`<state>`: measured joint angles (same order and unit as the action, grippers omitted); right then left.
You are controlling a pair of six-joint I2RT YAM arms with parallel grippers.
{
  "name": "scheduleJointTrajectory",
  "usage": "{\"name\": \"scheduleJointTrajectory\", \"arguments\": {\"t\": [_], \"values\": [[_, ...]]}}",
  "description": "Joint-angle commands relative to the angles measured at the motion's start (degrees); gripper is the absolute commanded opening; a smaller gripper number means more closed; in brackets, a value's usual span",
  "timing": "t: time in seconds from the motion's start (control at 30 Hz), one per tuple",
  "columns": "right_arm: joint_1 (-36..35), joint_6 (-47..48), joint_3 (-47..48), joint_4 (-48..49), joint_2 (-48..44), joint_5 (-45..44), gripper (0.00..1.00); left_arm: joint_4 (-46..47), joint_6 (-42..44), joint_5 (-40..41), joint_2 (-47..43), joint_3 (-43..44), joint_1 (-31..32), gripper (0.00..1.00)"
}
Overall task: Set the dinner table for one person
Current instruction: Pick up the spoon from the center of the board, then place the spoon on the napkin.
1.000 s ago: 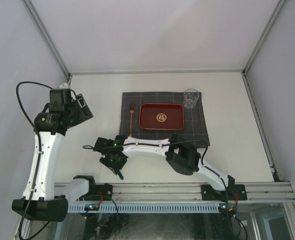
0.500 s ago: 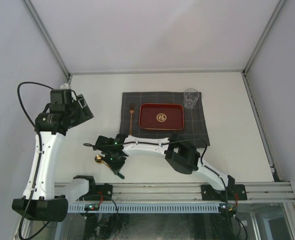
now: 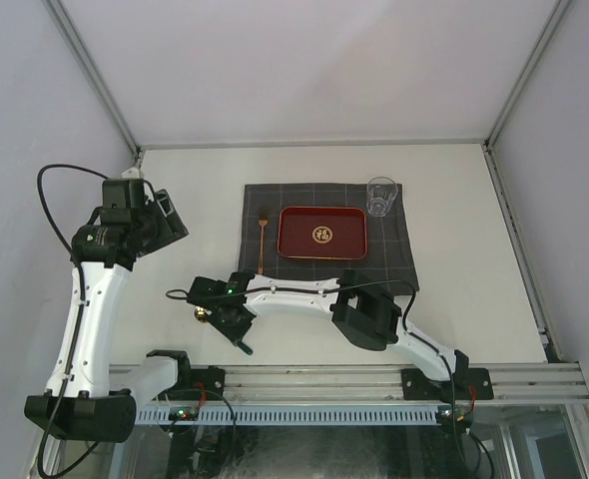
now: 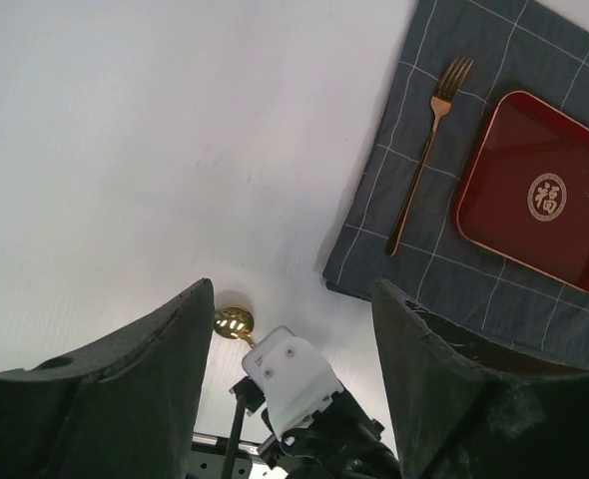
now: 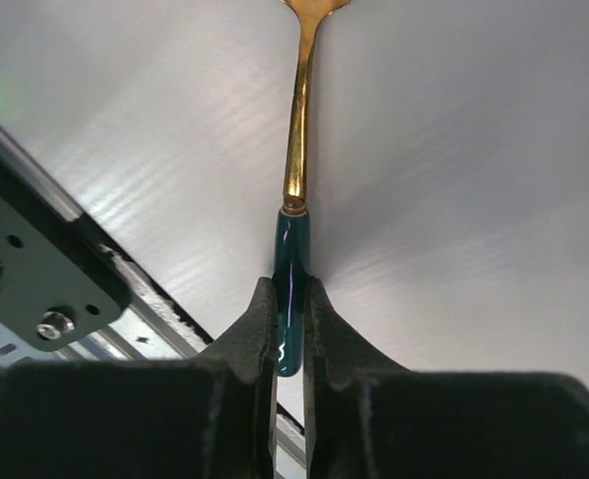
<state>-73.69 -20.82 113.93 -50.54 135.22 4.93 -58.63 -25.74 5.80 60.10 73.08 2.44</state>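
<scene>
The spoon (image 5: 294, 150) would come up off the table with my right gripper if I lifted it now, held by the dark green handle (image 5: 293, 254).
A spoon (image 5: 294, 150) with a gold bowl and dark green handle is pinched at its handle end by my right gripper (image 5: 291, 289), which is shut on it. In the top view this gripper (image 3: 233, 324) is low over the off-white dinner table (image 3: 474, 299), left of the cloth, and the spoon's gold bowl (image 3: 203, 315) pokes out to its left. My left gripper (image 3: 170, 222) hangs high at the left, open and holding nothing. Its own view looks down between its fingers (image 4: 175, 339) at the spoon bowl (image 4: 233, 321).
A dark grey checked cloth (image 3: 394, 254) lies mid-table with a red tray (image 3: 321, 233) on it, a gold fork (image 3: 262, 239) left of the tray and a clear glass (image 3: 381, 196) at its far right corner. An aluminium rail (image 3: 374, 384) runs along the near edge.
The right gripper's jaws have closed on the spoon's green handle. The gold bowl has come into view and shifted slightly right and away from the rail. The left arm has barely moved.
</scene>
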Motion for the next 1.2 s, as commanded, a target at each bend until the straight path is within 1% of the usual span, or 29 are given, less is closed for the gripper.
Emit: {"name": "scheduleJointTrajectory", "arguments": {"t": [0.0, 0.37, 0.7, 0.97, 1.17], "values": [[-0.1, -1.0, -2.3, -3.9, -4.2, -9.4, 0.0, 2.1, 1.0, -0.6, -0.4, -0.3, -0.4, 0.68], [1.5, -2.6, -5.6, -6.4, -11.5, -16.3, 0.0, 3.4, 0.9, -1.7, -0.1, -1.0, -0.3, 0.67], [3.4, -4.3, -7.2, -8.3, -14.6, -20.1, 0.0, 4.4, 0.7, -2.7, -0.1, -1.8, -0.4, 0.66], [8.6, -6.5, -12.4, -8.8, -19.0, -22.0, 0.0, 5.9, 0.4, -3.9, -1.0, -3.4, -0.4, 0.66], [13.2, -8.2, -17.1, -8.1, -23.6, -22.2, 0.0, 7.2, 0.0, -6.7, -0.7, -4.2, -0.4, 0.65]]}}
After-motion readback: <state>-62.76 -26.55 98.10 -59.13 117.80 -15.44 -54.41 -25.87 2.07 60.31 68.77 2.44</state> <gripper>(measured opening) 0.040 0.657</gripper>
